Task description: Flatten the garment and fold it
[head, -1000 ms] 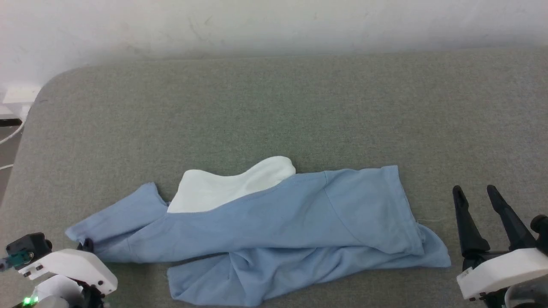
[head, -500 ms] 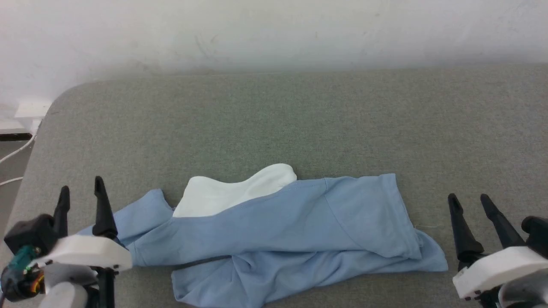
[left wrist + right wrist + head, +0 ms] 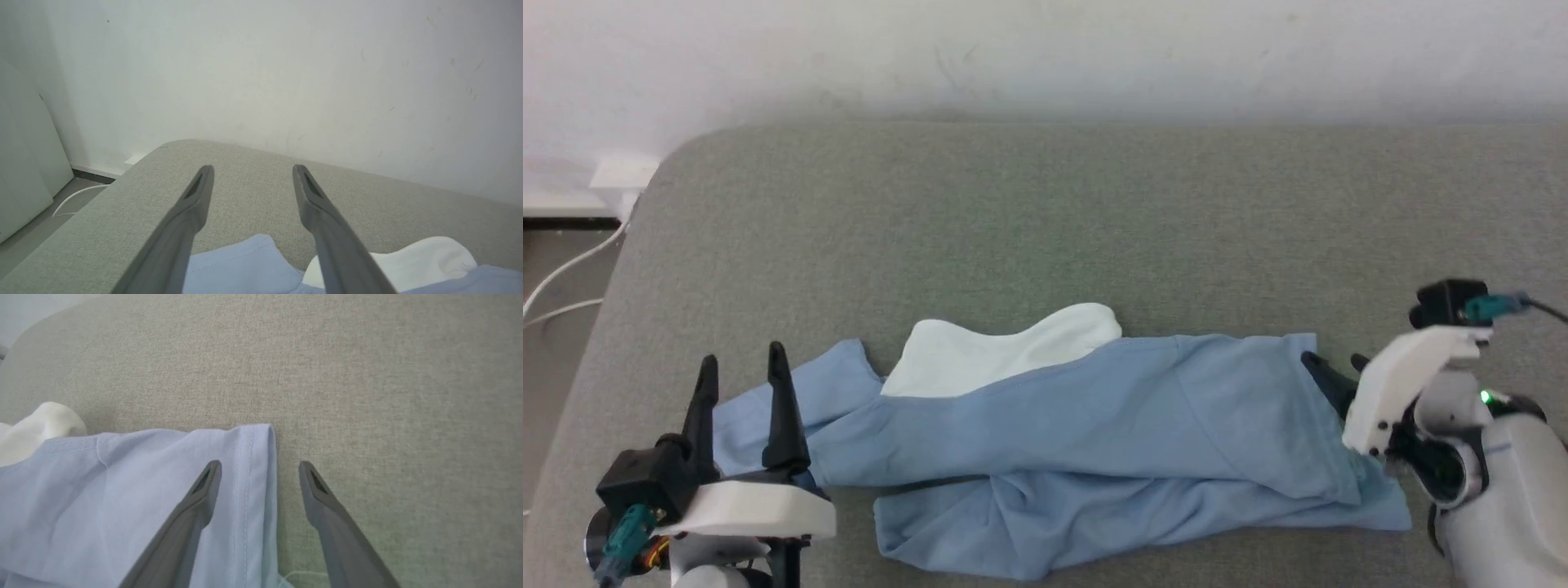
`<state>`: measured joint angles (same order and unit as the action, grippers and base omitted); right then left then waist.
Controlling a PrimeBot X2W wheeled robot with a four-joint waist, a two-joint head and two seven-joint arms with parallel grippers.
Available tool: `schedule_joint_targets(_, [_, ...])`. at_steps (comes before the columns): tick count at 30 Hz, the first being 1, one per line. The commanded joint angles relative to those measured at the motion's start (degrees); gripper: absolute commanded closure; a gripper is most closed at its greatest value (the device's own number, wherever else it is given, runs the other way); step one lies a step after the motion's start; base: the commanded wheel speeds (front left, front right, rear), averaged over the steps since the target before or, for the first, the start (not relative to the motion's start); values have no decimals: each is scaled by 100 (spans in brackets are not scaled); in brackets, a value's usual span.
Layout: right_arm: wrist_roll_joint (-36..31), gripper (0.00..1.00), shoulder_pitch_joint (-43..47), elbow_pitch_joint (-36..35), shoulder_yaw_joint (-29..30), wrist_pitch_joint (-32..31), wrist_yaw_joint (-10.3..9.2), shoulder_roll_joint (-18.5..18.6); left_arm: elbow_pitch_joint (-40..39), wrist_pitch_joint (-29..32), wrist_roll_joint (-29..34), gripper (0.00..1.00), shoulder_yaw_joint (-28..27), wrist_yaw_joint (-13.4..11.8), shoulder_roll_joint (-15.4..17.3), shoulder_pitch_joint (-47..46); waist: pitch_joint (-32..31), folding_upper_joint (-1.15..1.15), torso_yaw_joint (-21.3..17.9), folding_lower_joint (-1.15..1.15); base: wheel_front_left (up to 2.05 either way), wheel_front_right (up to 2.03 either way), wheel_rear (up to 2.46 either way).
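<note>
Next, my right gripper grabs the garment by the hem corner (image 3: 262, 433), since the garment lies slack, its stitched hem edge (image 3: 255, 500) open beside empty surface.
The garment (image 3: 1078, 433) is a light blue top lying crumpled in a long band across the grey surface, with its white hood lining (image 3: 1005, 355) showing at the top. My left gripper (image 3: 742, 366) stands open over the garment's left sleeve end (image 3: 241, 265) and holds nothing. The left wrist view shows its open gripper (image 3: 253, 169) raised above the cloth. My right gripper (image 3: 1335, 369) is open at the garment's right hem. There the gripper (image 3: 260, 465) straddles the stitched hem (image 3: 255, 457), one finger over cloth and one over bare surface.
The grey fabric surface (image 3: 1045, 212) runs back to a white wall (image 3: 1045, 49). Its rounded left corner (image 3: 662, 163) drops to the floor, where white cables (image 3: 564, 286) lie. Bare surface lies behind and to the right of the garment.
My left gripper opened, let go of the sleeve end and rose above it. My right arm swung in from the lower right to the right hem. The head camera shifted.
</note>
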<state>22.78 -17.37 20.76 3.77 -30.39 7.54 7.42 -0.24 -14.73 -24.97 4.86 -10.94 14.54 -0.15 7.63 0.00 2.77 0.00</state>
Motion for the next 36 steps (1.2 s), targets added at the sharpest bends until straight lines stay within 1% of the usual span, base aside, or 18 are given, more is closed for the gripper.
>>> schedule_joint_targets(1, [59, 0, -395, 336, -118, -181, -5, 96, 14, -26, 100, 0, -45, 100, -93, -72, 178, 0, 177, 0, 0, 0, 0])
schedule_joint_targets(6, [164, 0, -1066, 1253, -390, -519, -5, 240, 116, -27, 241, 0, -108, 269, -291, -263, 392, 0, 374, 0, 0, 0, 0])
schedule_joint_targets(10, [234, 0, -1293, 1936, -581, -879, -5, 315, 203, -27, 319, 0, -200, 401, -407, -372, 493, 0, 496, 0, 0, 0, 0])
schedule_joint_targets(12, [332, 0, -1329, 2200, -630, -1113, -5, 291, 270, -27, 356, 0, -251, 446, -456, -384, 513, 0, 528, 0, 0, 0, 0])
schedule_joint_targets(13, [361, 43, -1338, 2284, -671, -1193, -5, 289, 301, -27, 376, 0, -278, 465, -476, -382, 511, 0, 534, 0, 0, 0, 0])
schedule_joint_targets(14, [404, 96, -1344, 2335, -703, -1243, -5, 278, 341, -27, 397, 0, -303, 477, -488, -372, 511, 0, 535, 0, 0, 0, 0])
schedule_joint_targets(15, [445, 100, -1350, 2360, -728, -1271, -5, 273, 374, -27, 407, 0, -332, 491, -501, -364, 507, 0, 531, 0, 0, 0, 0])
schedule_joint_targets(17, [461, 100, -1359, 2357, -766, -1268, -5, 288, 406, -27, 408, 0, -363, 508, -511, -358, 499, 0, 522, 0, 0, 0, 0])
schedule_joint_targets(20, [510, 100, -1410, 2186, -874, -1066, -5, 364, 594, -24, 383, 0, -426, 530, -456, -330, 437, 0, 468, 0, 0, 0, 0])
schedule_joint_targets(22, [520, 100, -1431, 1982, -895, -842, -5, 475, 701, 111, 314, 0, -503, 552, -346, -365, 385, 0, 436, 0, 0, 0, 0])
schedule_joint_targets(24, [536, 100, -1413, 1771, -856, -643, -5, 601, 811, 395, 179, 0, -610, 595, -192, -424, 310, 0, 399, 0, 0, 0, 0])
schedule_joint_targets(27, [535, 100, -1311, 1408, -744, -434, -5, 789, 956, 980, -78, 0, -771, 715, 112, -550, 222, 0, 335, 0, 0, 0, 0])
schedule_joint_targets(29, [485, 100, -1206, 1155, -676, -354, -5, 899, 1093, 1531, -263, 0, -816, 835, 351, -656, 181, 0, 275, 0, 0, 0, 0])
schedule_joint_targets(33, [368, 100, -965, 631, -503, -346, -5, 947, 1390, 2727, -687, 0, -810, 1106, 755, -914, 164, 0, 121, 0, 0, 0, 0])
schedule_joint_targets(36, [282, 100, -800, 250, -415, -452, -5, 880, 1649, 3609, -1005, 0, -709, 1308, 948, -1100, 225, 0, -6, 0, 0, 0, 0])
